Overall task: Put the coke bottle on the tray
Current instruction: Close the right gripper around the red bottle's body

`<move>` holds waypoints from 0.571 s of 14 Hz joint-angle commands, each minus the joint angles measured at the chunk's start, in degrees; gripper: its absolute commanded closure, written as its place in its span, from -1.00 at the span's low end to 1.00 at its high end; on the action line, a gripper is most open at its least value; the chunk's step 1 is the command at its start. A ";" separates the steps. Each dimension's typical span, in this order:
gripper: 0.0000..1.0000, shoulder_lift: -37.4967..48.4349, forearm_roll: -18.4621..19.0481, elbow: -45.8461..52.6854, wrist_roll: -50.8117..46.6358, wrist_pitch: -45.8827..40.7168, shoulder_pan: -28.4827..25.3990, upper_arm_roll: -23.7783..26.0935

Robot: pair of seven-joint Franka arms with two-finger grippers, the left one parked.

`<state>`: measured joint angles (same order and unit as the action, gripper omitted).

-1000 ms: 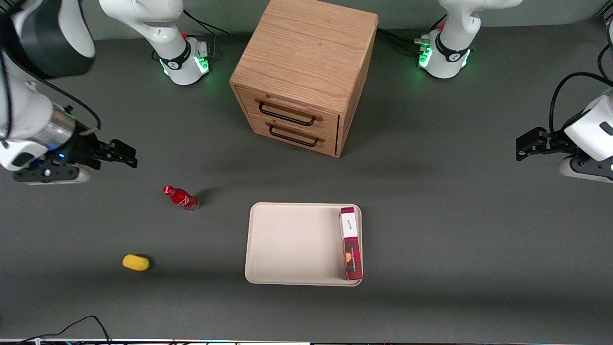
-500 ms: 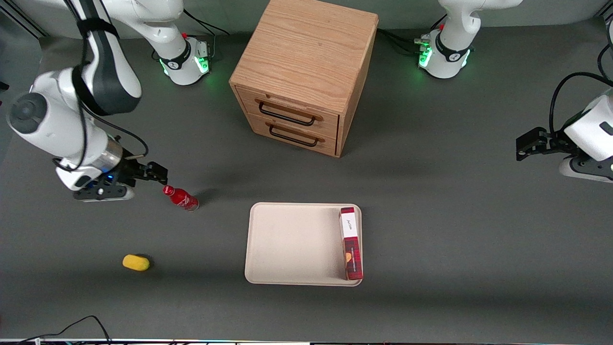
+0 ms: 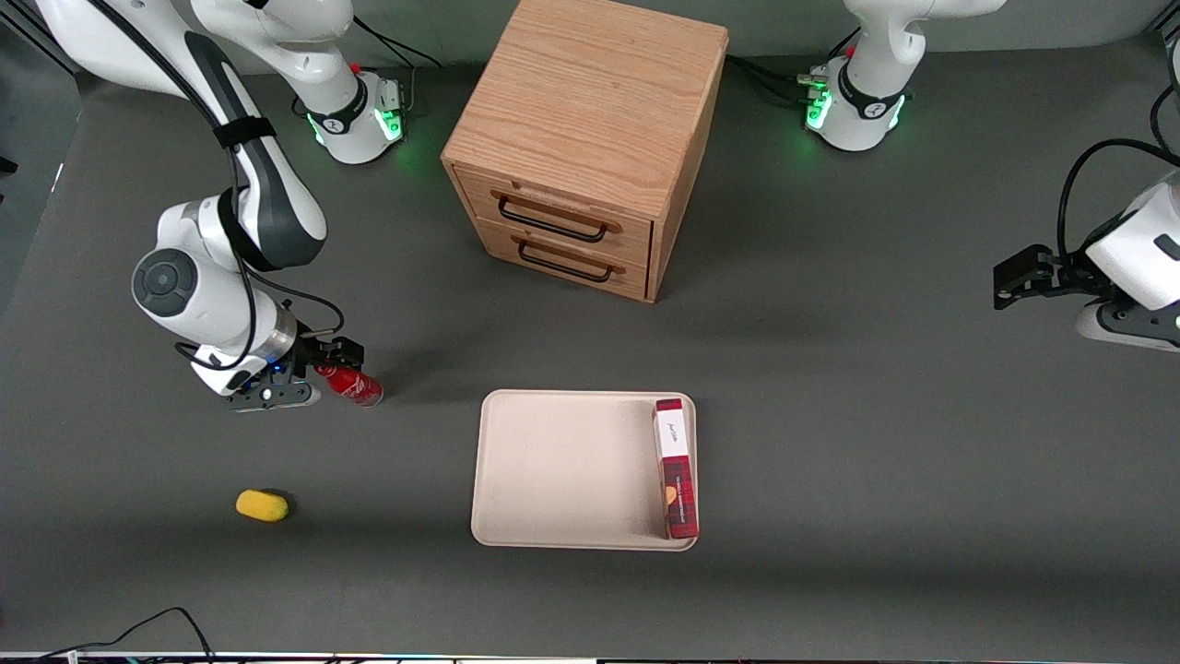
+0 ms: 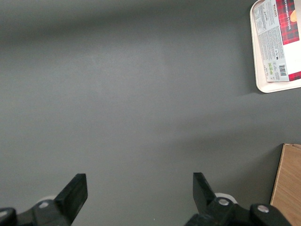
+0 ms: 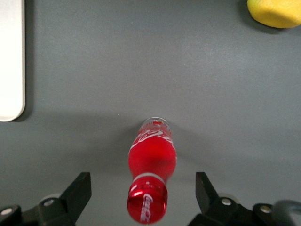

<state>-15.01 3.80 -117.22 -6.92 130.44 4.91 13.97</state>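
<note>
The robot's right gripper needs to grab the coke bottle by its red cap [image 5: 147, 202] next, so that it can place the coke bottle on the tray [image 5: 9, 61].
The coke bottle [image 3: 354, 385], small and red with a red cap and a clear base, stands upright on the grey table, toward the working arm's end from the tray. In the right wrist view the bottle [image 5: 151, 162] stands between my two fingers with a gap on each side. My right gripper [image 3: 334, 361] is open, right above the bottle's cap; it also shows in the right wrist view [image 5: 142, 195]. The beige tray [image 3: 553, 470] lies flat near the table's middle, nearer the front camera than the cabinet. Its edge shows in the right wrist view [image 5: 10, 61].
A long red plaid box [image 3: 676, 468] lies in the tray along its edge toward the parked arm. A wooden two-drawer cabinet [image 3: 583, 138] stands farther from the camera than the tray. A small yellow oval object [image 3: 262, 505] lies nearer the camera than the bottle.
My right gripper has moved in from the working arm's end of the table and come down over the bottle's cap. The bottle and tray have not moved.
</note>
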 commanded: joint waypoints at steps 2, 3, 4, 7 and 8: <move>-0.95 0.86 1.74 -0.29 0.16 0.52 0.10 0.36; -0.92 1.21 1.74 -0.46 0.07 0.35 0.10 0.44; -0.90 1.39 1.74 -1.07 0.07 0.43 0.10 0.79; -0.66 2.09 1.74 -1.43 -0.02 0.17 0.10 1.14; -0.49 2.44 1.74 -1.43 -0.02 -0.09 0.10 1.23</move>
<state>-14.85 4.70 -117.19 -6.92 130.45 4.91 14.80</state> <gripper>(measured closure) 0.145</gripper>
